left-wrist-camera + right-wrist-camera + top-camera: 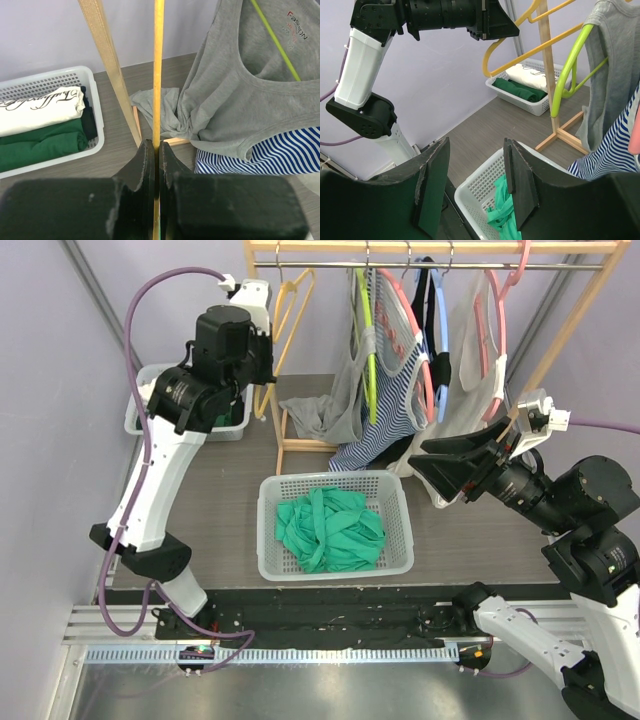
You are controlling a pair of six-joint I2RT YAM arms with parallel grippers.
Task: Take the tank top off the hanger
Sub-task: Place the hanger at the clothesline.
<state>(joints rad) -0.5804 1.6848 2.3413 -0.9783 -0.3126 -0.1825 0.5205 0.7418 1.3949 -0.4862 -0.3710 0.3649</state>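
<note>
The hook of the yellow hanger sits over the rack's bar and the hanger would stay hanging, so it is time for my left gripper to release it.
My left gripper (262, 375) is shut on the upper sloping arm of an empty yellow hanger (292, 310) that hangs at the left end of the wooden rack (440, 248). In the left wrist view the yellow bar (158, 60) runs between my closed fingers (147, 160). A grey tank top (340, 400) hangs on a lime green hanger (366, 350) beside it, its hem bunched on the rack's foot. A teal tank top (330, 530) lies crumpled in the white basket (268, 530). My right gripper (425, 458) is open and empty, right of the basket; it shows over the basket in its own view (475, 150).
A blue-striped top (390, 410) on a red hanger and a white top (470, 380) on a pink hanger hang further right. A white bin (135, 405) with folded clothes stands at the back left. The rack's wooden post (107, 65) is just left of the yellow hanger.
</note>
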